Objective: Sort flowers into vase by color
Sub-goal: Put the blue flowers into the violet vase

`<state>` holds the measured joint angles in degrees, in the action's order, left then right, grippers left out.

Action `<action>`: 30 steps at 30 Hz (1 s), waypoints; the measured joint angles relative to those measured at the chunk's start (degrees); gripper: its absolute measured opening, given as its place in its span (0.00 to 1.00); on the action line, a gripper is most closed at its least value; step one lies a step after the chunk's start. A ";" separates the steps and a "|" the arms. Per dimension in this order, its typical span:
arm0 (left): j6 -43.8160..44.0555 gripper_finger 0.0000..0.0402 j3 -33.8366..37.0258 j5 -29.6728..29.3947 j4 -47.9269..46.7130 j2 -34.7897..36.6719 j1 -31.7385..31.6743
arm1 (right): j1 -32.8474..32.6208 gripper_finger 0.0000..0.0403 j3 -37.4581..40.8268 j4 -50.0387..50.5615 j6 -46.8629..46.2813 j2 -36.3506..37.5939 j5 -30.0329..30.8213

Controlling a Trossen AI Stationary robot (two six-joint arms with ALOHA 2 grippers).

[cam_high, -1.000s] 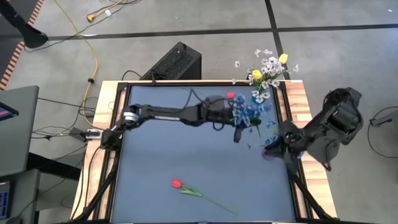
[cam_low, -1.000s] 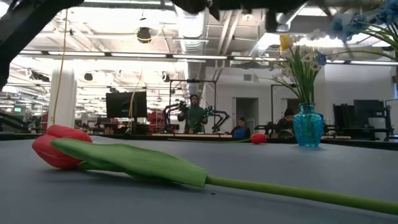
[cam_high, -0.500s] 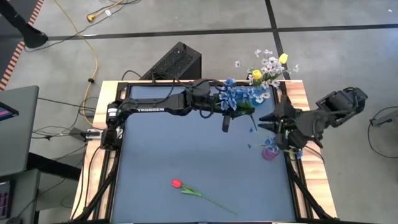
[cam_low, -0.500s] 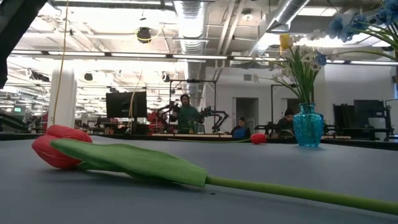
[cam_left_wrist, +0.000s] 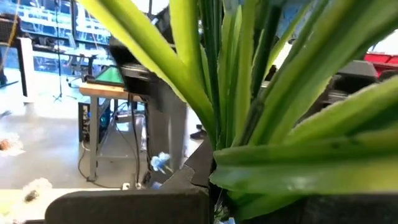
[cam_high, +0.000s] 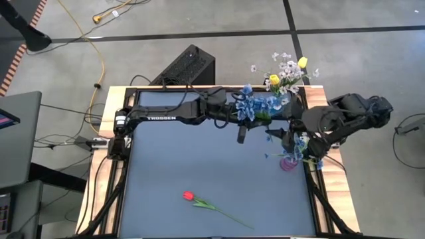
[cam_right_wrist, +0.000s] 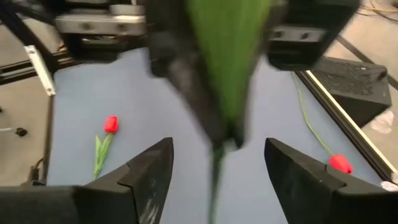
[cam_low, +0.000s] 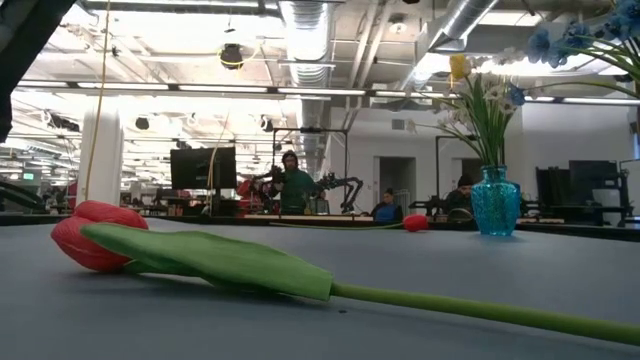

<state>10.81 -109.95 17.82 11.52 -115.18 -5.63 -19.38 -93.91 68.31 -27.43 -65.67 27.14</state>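
Observation:
My right gripper grabs the hanging stem end of the blue flowers [cam_high: 257, 105] next, to sort them into their vase.
My left gripper [cam_high: 243, 115] reaches level over the table's far right part, shut on a bunch of blue flowers [cam_high: 257, 105], whose green stems [cam_right_wrist: 219, 74] hang down below it. My right gripper [cam_high: 276, 136] is open just to the bunch's right; in the right wrist view its fingers [cam_right_wrist: 148, 168] stand on either side of the hanging stem end without touching it. A red tulip [cam_high: 188, 196] lies on its side on the mat near the front. A blue vase [cam_low: 495, 202] at the far right holds white and yellow flowers [cam_high: 285, 74]. My left gripper holds the blue bunch by its green stems and leaves [cam_left_wrist: 231, 163], below the blossoms. It comes in level from the table's left, across the stems. The bunch stands roughly upright, lifted clear of the table, stem ends hanging free below. The fingers themselves are partly hidden by leaves.
A pink vase [cam_high: 287, 164] with blue blossoms stands by the right edge, under my right arm. A second red tulip [cam_right_wrist: 339, 163] lies on the mat farther back. A black box [cam_high: 189, 66] sits beyond the far edge. The mat's middle and left lie bare.
My left gripper has risen and drawn toward the far edge with the blue bunch, which stays upright and clear of the table, then held still. My right arm has swung from the right edge toward the bunch, its gripper rolling as it came.

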 joint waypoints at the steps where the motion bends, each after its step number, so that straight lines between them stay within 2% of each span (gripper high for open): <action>1: 0.00 0.03 0.00 -0.01 -0.38 0.00 0.01 | 0.25 0.70 0.00 0.19 -0.07 -0.02 0.01; 8: 0.63 0.03 0.00 -0.28 -0.91 -0.02 0.24 | 1.66 0.70 0.00 -0.15 -0.10 -0.81 -0.08; 17: 1.15 0.03 0.00 0.88 3.90 -0.11 0.29 | 2.22 0.70 0.00 -1.54 0.87 -4.03 -0.36; 24: 1.36 0.03 0.00 0.97 4.08 -0.15 0.13 | 1.03 0.69 0.00 -1.52 -1.03 -2.11 -1.40; 27: 1.42 0.03 0.00 0.95 4.03 -0.15 0.13 | 0.61 0.66 0.00 -1.54 -1.07 -1.19 -1.32; 30: 1.46 0.03 0.00 0.93 4.78 -0.15 0.11 | 0.66 0.58 0.00 -1.58 -1.22 -0.94 -0.21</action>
<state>12.27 -109.95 18.74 16.29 -115.33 -5.52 -18.72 -93.91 66.73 -28.64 -66.61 26.93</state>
